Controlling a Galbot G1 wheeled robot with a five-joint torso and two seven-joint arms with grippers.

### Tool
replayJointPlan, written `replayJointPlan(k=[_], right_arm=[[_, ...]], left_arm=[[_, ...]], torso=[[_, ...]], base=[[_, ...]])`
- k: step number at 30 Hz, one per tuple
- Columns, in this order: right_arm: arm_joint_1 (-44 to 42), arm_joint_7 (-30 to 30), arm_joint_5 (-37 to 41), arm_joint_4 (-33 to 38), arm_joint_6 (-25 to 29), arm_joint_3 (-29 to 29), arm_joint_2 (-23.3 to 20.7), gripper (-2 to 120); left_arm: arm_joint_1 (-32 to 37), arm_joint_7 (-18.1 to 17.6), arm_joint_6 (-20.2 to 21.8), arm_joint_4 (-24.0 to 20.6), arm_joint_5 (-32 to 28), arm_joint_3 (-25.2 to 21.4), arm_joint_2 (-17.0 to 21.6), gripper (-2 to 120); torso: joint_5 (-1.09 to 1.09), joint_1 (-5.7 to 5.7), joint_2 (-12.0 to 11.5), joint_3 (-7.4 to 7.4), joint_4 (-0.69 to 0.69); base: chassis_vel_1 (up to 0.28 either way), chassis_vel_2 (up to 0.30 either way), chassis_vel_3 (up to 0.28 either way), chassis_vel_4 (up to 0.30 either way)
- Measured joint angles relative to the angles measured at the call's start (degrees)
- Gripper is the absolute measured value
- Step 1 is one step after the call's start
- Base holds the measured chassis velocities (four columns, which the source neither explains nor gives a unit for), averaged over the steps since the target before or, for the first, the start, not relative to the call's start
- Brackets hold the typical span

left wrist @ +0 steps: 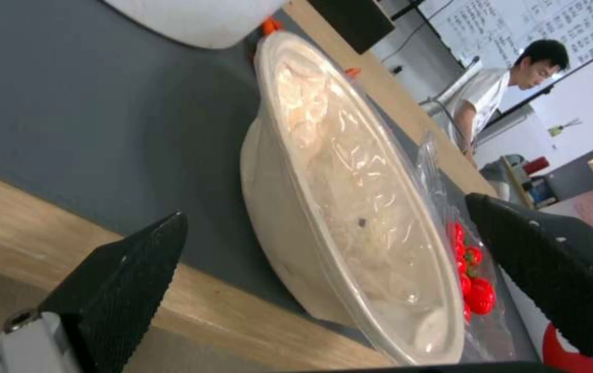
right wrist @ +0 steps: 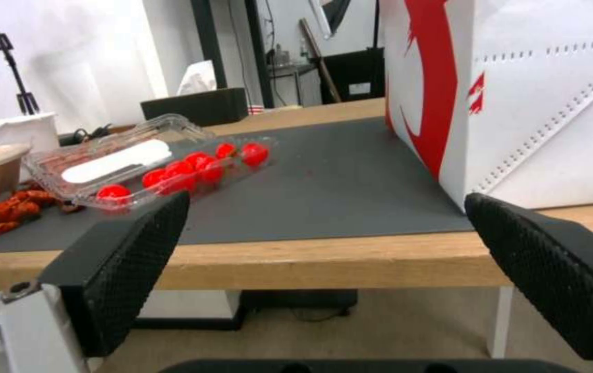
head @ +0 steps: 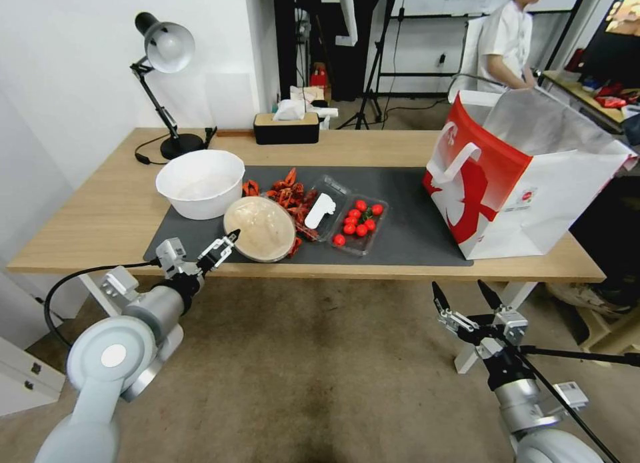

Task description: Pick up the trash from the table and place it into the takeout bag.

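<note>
My left gripper grabs the round tan bowl by its rim (head: 227, 222) next, to drop it into the takeout bag (head: 527, 176) as trash.
The round tan bowl (head: 259, 228), sealed with clear film, sits on the dark mat near the table's front edge. My left gripper (head: 223, 244) is open just left of the bowl's rim, at the table edge. In the left wrist view the bowl (left wrist: 338, 207) lies ahead, between the spread fingers (left wrist: 124, 290). The takeout bag (head: 527, 176), red and white with a foil lining, stands open on the table's right end. My right gripper (head: 459, 286) hangs open short of the table's front edge, in front of the bag (right wrist: 518, 103), holding nothing.
A big white bowl (head: 200, 182) stands behind the tan bowl. Red crayfish shells (head: 287, 190) and a clear tray of cherry tomatoes (head: 360, 223) lie mid-mat (head: 407, 210). A desk lamp (head: 163, 83) and a tissue box (head: 287, 126) stand at the back.
</note>
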Motion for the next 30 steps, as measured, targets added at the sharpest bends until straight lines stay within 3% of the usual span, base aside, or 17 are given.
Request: replayJointPlan(k=[15, 23, 25, 26, 30], right_arm=[[-0.5, 0.2, -1.0, -0.4, 0.0, -0.2, 1.2, 100], [-0.3, 0.4, -1.1, -0.9, 0.0, -0.3, 1.3, 100], [-0.2, 0.4, -1.2, -1.1, 0.0, -0.3, 1.5, 100], [-0.2, 0.4, -1.2, -1.1, 0.0, -0.3, 1.5, 100], [-0.1, 0.6, -1.7, -1.3, 0.0, -0.8, 2.0, 100]], left_arm=[[-3.6, -1.6, 0.7, 5.0, -0.9, 2.7, -0.5, 95], [-4.3, -1.6, 0.7, 5.6, -1.0, 3.2, -0.4, 71], [-4.5, -1.6, 0.7, 5.7, -1.1, 3.3, -0.4, 57], [-4.5, -1.6, 0.7, 5.7, -1.1, 3.3, -0.4, 57], [-4.5, -1.6, 0.7, 5.9, -1.2, 3.3, 0.0, 39]], torso=[[0.0, -0.01, 0.0, -0.01, 0.0], [-0.01, -0.01, 0.0, -0.01, 0.0], [-0.01, -0.01, 0.0, -0.01, 0.01], [-0.01, -0.01, 0.0, -0.01, 0.01], [0.0, -0.01, 0.0, -0.01, 0.01]], base=[[0.0, 0.0, 0.0, 0.0], [0.0, 0.0, 0.0, 0.0], [0.0, 0.0, 0.0, 0.0], [0.0, 0.0, 0.0, 0.0], [0.0, 0.0, 0.0, 0.0]])
